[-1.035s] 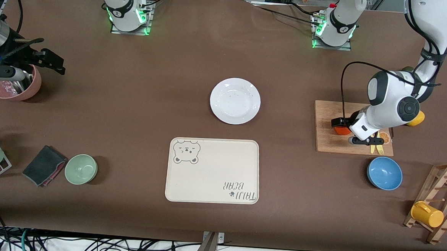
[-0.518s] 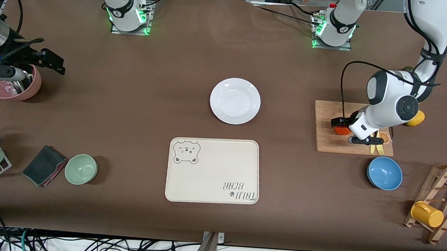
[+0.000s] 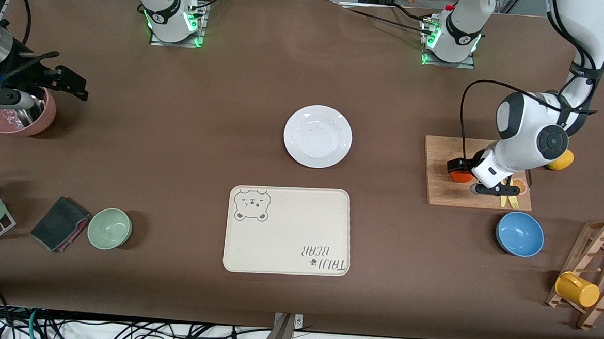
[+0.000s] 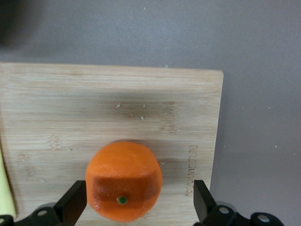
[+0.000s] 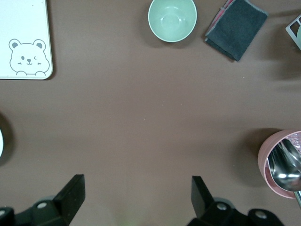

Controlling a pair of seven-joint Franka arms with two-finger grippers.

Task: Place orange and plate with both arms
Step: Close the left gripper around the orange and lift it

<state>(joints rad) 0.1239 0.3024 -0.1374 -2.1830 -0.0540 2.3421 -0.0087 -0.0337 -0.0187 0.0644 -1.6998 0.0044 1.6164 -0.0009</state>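
I need to pick up the orange (image 3: 460, 176) by its round sides next with my left gripper. Then I can place it onto the white plate (image 3: 317, 136).
The orange (image 3: 460, 176) sits on a wooden cutting board (image 3: 440, 192) toward the left arm's end of the table. My left gripper (image 3: 469, 178) is down around it and open. In the left wrist view the orange (image 4: 123, 181) lies between the two black fingers (image 4: 74, 203), close to one and well apart from the other. The white plate (image 3: 317, 136) rests alone mid-table. My right gripper (image 3: 75, 86) waits open and empty beside a pink bowl (image 3: 18, 118), and the right wrist view shows the right gripper (image 5: 137, 193) over bare table.
A cream bear-printed tray (image 3: 287, 231) lies nearer the camera than the plate. A blue bowl (image 3: 520, 233), a lemon (image 3: 561, 161) and a wooden rack with a yellow cup (image 3: 577, 290) surround the board. A green bowl (image 3: 109, 228) and a dark cloth (image 3: 60, 223) lie toward the right arm's end.
The left arm's upper links have shifted slightly while its gripper stays around the orange. The right arm has not moved.
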